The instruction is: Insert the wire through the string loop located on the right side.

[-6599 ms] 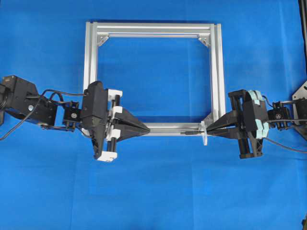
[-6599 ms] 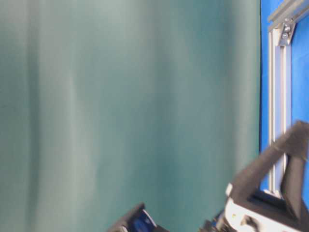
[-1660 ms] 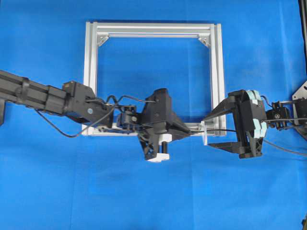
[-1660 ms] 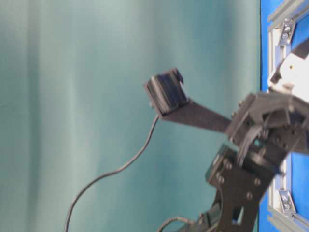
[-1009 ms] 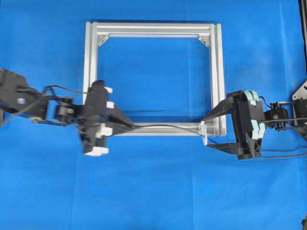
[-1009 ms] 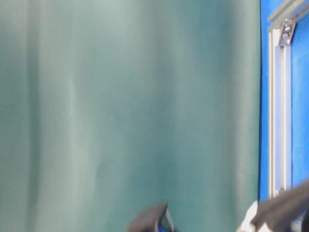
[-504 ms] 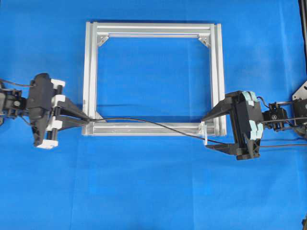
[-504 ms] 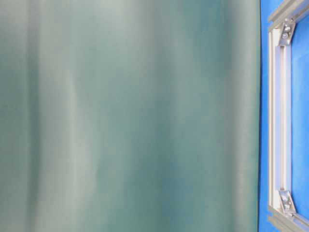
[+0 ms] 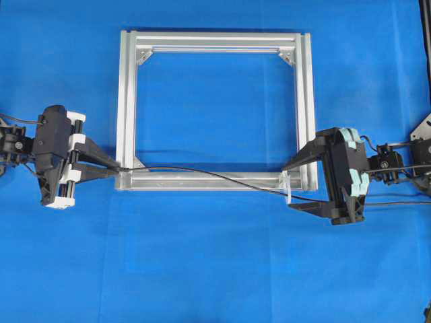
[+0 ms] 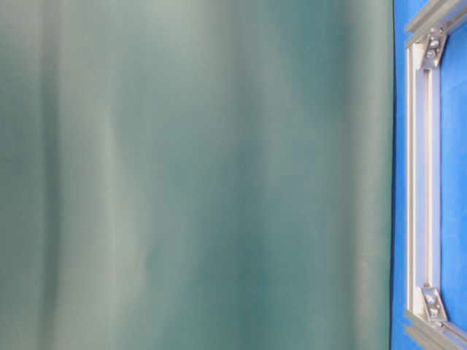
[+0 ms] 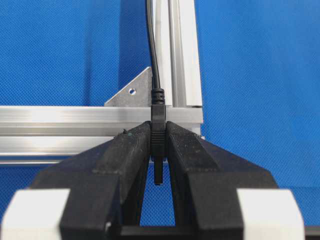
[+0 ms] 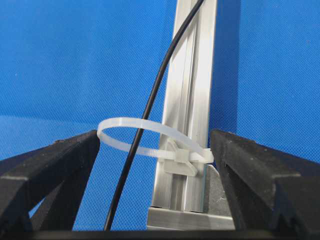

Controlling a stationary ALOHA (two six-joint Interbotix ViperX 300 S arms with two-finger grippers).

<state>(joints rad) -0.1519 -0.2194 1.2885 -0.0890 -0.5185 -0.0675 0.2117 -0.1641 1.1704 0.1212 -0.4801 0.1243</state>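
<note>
The plug (image 11: 158,100) is over the near bar (image 11: 75,127) and would lie there, so the robot's left gripper should open now.
The wire (image 9: 222,177) is a thin black cable lying along the near rail of the aluminium frame (image 9: 215,40). Its plug (image 11: 158,131) is pinched between the jaws of my left gripper (image 9: 116,168), which is shut on it at the frame's near-left corner. To the right the wire (image 12: 150,107) passes through the string loop (image 12: 131,122), a white translucent tie fixed at the near-right corner. My right gripper (image 9: 289,188) is open, with one finger (image 12: 60,165) on each side of the string loop (image 9: 287,187), close to it. Its jaws hold nothing.
Silver triangular corner brackets (image 11: 132,92) sit inside the frame's corners. The table-level view is mostly filled by a teal backdrop, with only a strip of the frame (image 10: 422,182) on the blue cloth at the right. Thicker black arm cables trail off beyond the right gripper (image 9: 404,198).
My left gripper has pulled back to the left with the plug in it, drawing the wire further through the loop. The right gripper has stayed open around the loop.
</note>
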